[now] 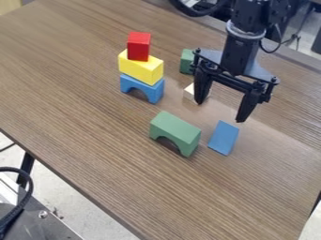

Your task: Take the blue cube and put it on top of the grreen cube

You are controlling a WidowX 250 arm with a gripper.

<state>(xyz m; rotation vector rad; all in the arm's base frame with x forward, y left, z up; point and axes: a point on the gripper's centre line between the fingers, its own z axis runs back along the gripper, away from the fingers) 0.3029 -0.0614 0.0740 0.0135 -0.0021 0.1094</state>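
Note:
I need to stack the blue block (224, 138) on the green arch block, so next I should grab it by its long sides with my gripper.
The gripper (219, 111) hangs over the right half of the table with its two fingers spread open and nothing between them. Just below its right finger in the view, a blue block (224, 138) lies on the table, looking more like a slanted or flat rectangle than a cube. To the left of that block stands a green arch block (175, 131), apart from it. A smaller green block (187, 61) sits behind the gripper's left side, partly covered by it.
At the upper left, a stack has a blue arch (142, 88) at the bottom, a yellow block (140, 68) above and a red block (139, 46) on top. A pale wooden block (189, 92) is partly behind the left finger. The wooden table's edge (75, 188) runs along the lower left.

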